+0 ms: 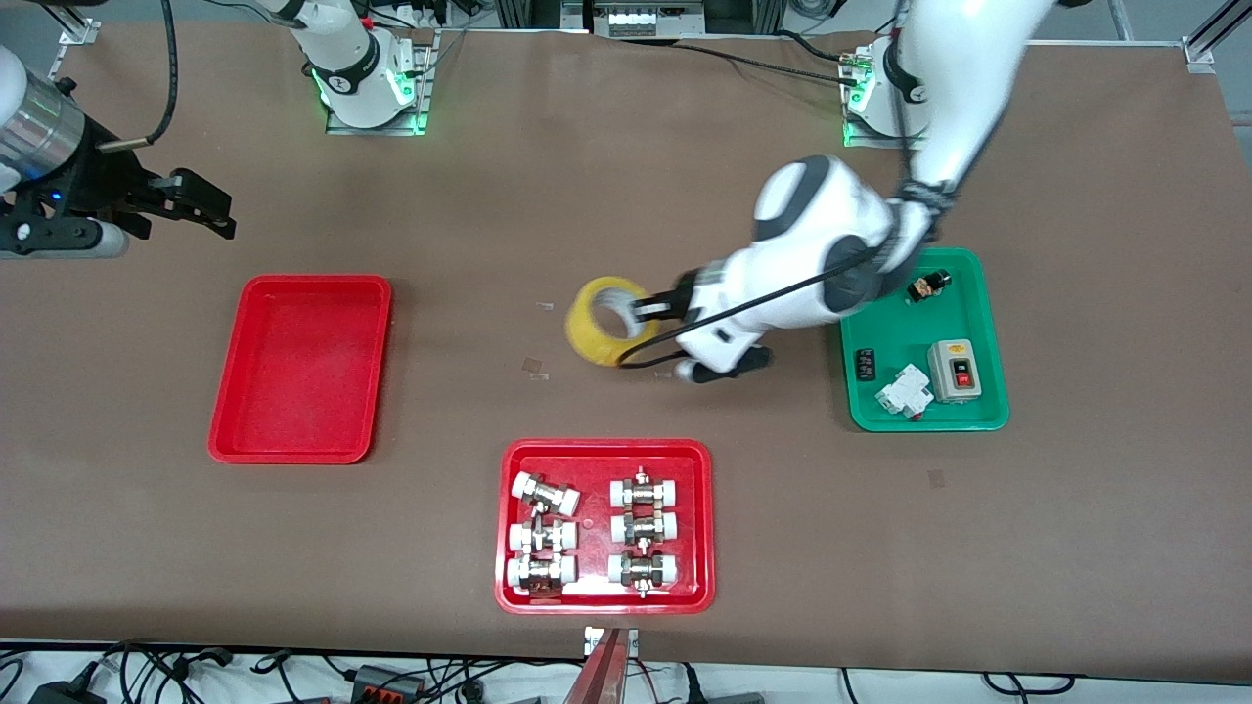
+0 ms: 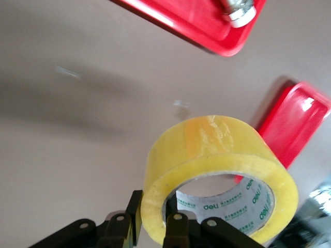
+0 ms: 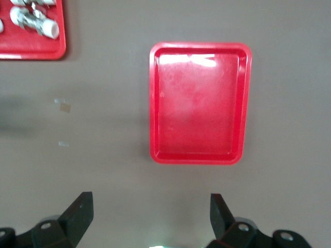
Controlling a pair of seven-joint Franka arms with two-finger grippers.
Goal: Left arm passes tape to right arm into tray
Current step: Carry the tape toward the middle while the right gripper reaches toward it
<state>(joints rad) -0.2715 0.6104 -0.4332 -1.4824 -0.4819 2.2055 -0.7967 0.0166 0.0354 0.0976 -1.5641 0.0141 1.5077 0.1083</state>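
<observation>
Next, my right gripper grabs the yellow roll by its free ring wall (image 1: pixel 582 319) to set it into the empty red tray (image 1: pixel 299 369).
My left gripper (image 1: pixel 648 310) is shut on the wall of the yellow tape roll (image 1: pixel 604 321), one finger inside the whitish core and one outside. It holds the roll above the middle of the table. In the left wrist view the tape (image 2: pixel 217 155) takes up the lower right of the frame above the black fingers (image 2: pixel 177 227). The plain red tray (image 1: pixel 301 368) lies empty toward the right arm's end of the table; it also shows in the right wrist view (image 3: pixel 199 155). My right gripper (image 1: pixel 201 207) is open and empty, up over bare table beside the tray, waiting; its fingers (image 3: pixel 80 209) stand wide apart.
A red tray with metal fittings (image 1: pixel 604 598) lies nearer the front camera than the tape. A green tray (image 1: pixel 924 416) with switches and small parts lies toward the left arm's end. Small bits of tape (image 1: pixel 534 367) lie on the brown table.
</observation>
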